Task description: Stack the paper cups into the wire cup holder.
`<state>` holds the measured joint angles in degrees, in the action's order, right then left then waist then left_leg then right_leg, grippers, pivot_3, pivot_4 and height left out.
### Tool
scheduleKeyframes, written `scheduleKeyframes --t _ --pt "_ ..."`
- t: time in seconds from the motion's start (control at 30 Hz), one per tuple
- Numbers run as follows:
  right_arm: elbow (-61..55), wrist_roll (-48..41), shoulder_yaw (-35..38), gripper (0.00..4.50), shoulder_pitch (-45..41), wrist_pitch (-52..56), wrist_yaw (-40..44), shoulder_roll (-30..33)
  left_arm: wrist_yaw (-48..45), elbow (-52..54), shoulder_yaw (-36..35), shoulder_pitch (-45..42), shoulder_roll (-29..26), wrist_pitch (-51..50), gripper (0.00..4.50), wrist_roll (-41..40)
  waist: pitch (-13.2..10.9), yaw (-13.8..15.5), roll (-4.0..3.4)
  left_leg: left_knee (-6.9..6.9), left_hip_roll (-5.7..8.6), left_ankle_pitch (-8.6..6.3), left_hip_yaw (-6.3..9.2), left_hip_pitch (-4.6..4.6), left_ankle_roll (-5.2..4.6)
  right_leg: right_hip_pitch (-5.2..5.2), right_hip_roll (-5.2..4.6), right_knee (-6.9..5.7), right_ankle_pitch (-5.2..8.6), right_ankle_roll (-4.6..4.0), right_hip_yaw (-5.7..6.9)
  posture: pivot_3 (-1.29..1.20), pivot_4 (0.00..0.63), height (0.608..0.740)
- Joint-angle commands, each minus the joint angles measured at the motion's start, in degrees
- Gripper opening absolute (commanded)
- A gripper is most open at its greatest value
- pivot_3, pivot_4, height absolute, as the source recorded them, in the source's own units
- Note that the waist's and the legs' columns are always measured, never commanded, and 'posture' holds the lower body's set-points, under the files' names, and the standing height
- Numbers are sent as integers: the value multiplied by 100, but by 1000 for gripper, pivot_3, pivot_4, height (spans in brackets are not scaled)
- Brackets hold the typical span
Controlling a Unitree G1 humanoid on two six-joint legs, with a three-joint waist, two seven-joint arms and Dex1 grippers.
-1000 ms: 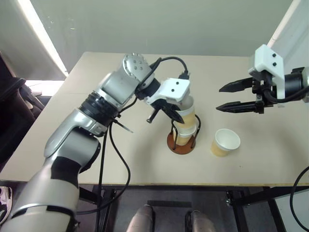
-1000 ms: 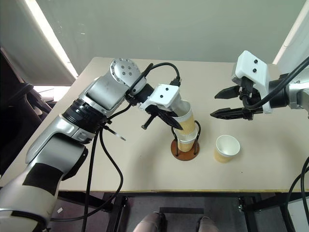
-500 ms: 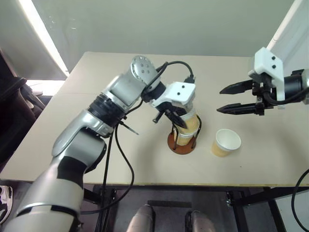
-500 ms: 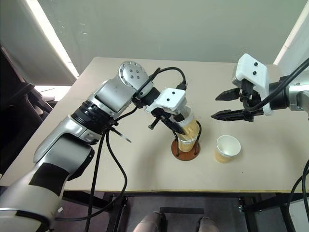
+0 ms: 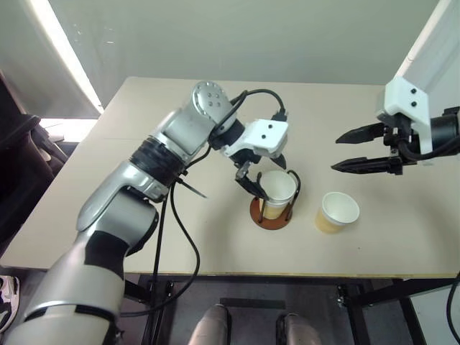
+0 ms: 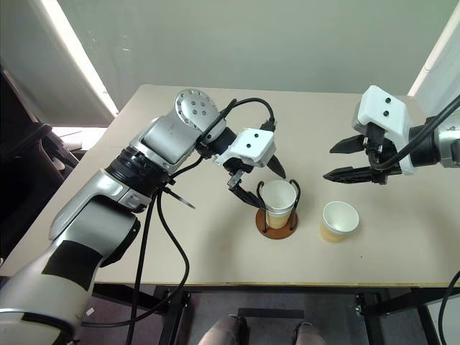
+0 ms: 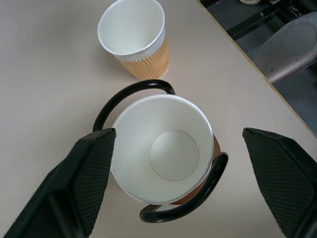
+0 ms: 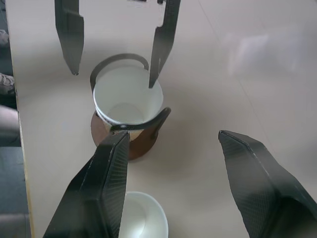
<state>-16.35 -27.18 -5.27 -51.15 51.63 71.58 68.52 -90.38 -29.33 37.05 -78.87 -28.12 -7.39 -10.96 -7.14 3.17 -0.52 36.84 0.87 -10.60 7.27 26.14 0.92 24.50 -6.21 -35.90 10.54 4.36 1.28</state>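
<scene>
The loose paper cup's body (image 5: 329,222) is round and narrows downward, and I should next grab the cup by its thin rim (image 5: 354,216) with my right gripper to stack it.
The wire cup holder (image 5: 271,218), a reddish-brown disc with black wire loops, stands near the table's front edge. A paper cup (image 5: 277,188) sits upright inside it, white mouth up. My left gripper (image 5: 264,178) hangs open just above this cup, one finger (image 7: 85,184) on each side of the rim and nothing held. A second paper cup (image 5: 336,211) stands loose on the table to the holder's right. My right gripper (image 5: 336,153) hovers open and empty above and behind that loose cup, pointing towards the holder.
The beige table (image 5: 144,208) has bare room to the left of and behind the holder. Its front edge (image 5: 237,274) runs close to the holder and the loose cup. A black cable (image 5: 171,230) hangs from the left arm over the table.
My left gripper has opened and let go of the cup, which has dropped down into the holder. The right gripper has stayed open and nearly in place.
</scene>
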Motion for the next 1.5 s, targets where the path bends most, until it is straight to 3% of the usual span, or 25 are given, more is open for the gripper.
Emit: scheduleKeyframes --t 0.03,0.2,0.63,0.87,1.5 --pt "-109 163 198 2942 232 -308 127 331 -211 -14 -504 -288 104 -92 4476 -47 0 17 1 1 0 0 0 0 0 -1 0 0 0 1 0 0 150 740" --pt "-302 131 278 2942 568 -385 136 426 -208 38 -1084 -376 31 -560 4476 -281 0 18 0 12 1 -1 -11 4 2 -1 0 1 0 14 -4 0 150 740" --pt "-867 515 148 2942 1619 -1032 310 866 -212 1233 -1991 289 -1541 -1449 4476 -757 1 6 -1 17 2 -4 -23 3 8 -2 1 1 24 42 -18 0 150 740" --pt "-1231 418 133 2942 2006 -1093 420 804 -99 1969 -2512 704 -2085 -2296 4476 -1089 1 -10 -1 20 6 -6 -25 0 10 -3 -1 -1 28 39 -22 0 150 740" --pt "213 2478 -1422 2942 1686 -2768 644 -110 871 3383 -3274 1939 -2814 -3428 4476 -1374 2 -96 0 20 0 -13 -20 -27 -5 -21 -1 -7 34 14 -20 0 150 740"
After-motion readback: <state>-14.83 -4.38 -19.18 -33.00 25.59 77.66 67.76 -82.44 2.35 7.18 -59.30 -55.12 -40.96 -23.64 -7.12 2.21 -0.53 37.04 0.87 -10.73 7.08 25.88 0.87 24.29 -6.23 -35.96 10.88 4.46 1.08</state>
